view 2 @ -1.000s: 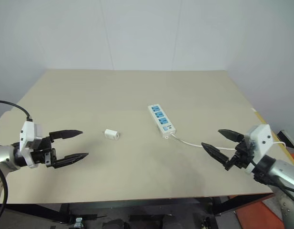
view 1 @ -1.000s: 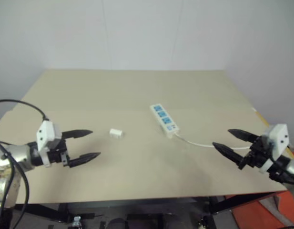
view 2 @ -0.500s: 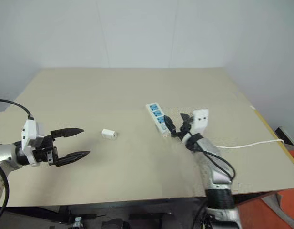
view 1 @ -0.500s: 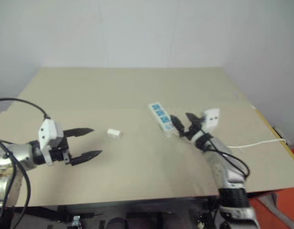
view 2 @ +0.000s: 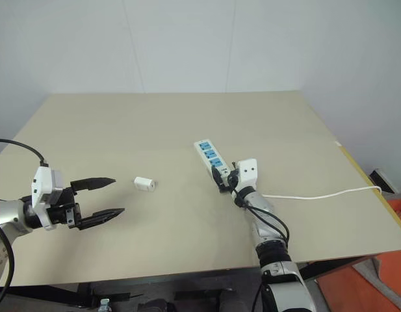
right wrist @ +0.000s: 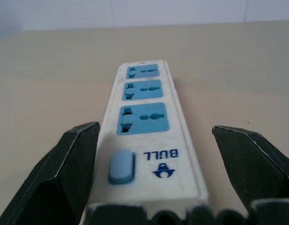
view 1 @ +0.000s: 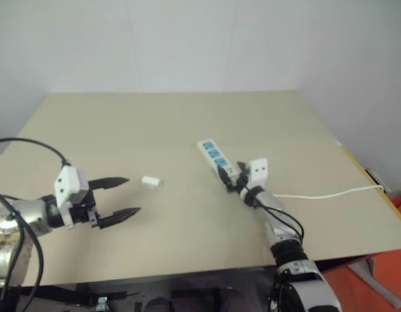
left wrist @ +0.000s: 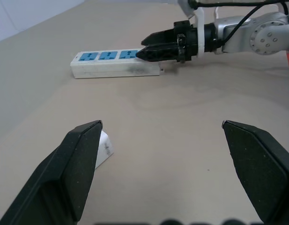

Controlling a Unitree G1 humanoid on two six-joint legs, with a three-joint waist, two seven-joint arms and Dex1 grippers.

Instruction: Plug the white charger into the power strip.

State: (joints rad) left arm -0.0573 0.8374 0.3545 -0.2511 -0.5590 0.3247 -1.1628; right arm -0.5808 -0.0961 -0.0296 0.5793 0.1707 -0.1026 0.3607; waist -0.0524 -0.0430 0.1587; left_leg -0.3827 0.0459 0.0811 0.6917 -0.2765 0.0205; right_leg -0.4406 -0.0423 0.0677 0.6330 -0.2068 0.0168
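The power strip needs to be steady for plugging in the charger (view 1: 151, 182), so the robot's right gripper will next grip the power strip by its switch end (view 1: 225, 170).
The white charger (view 1: 151, 182) lies on the tan table (view 1: 155, 123), just ahead of my left gripper (view 1: 132, 195), which hovers open and empty; in the left wrist view the charger (left wrist: 103, 149) peeks out beside one finger. The power strip (view 1: 213, 155) lies mid-table with its three blue sockets facing up. My right gripper (view 2: 221, 179) is open at the strip's switch end. In the right wrist view its two fingers stand on either side of the power strip (right wrist: 146, 122), with small gaps. The right gripper (left wrist: 146, 49) also shows in the left wrist view.
The strip's thin white cable (view 2: 317, 195) trails across the table to its right edge. An orange patch of floor (view 1: 382, 286) shows beyond the table's right front corner. A white wall (view 1: 200, 39) stands behind the table.
My right arm has swung in from the table's right edge to the strip's switch end. The cable now lies stretched toward the right edge. The left gripper has stayed put.
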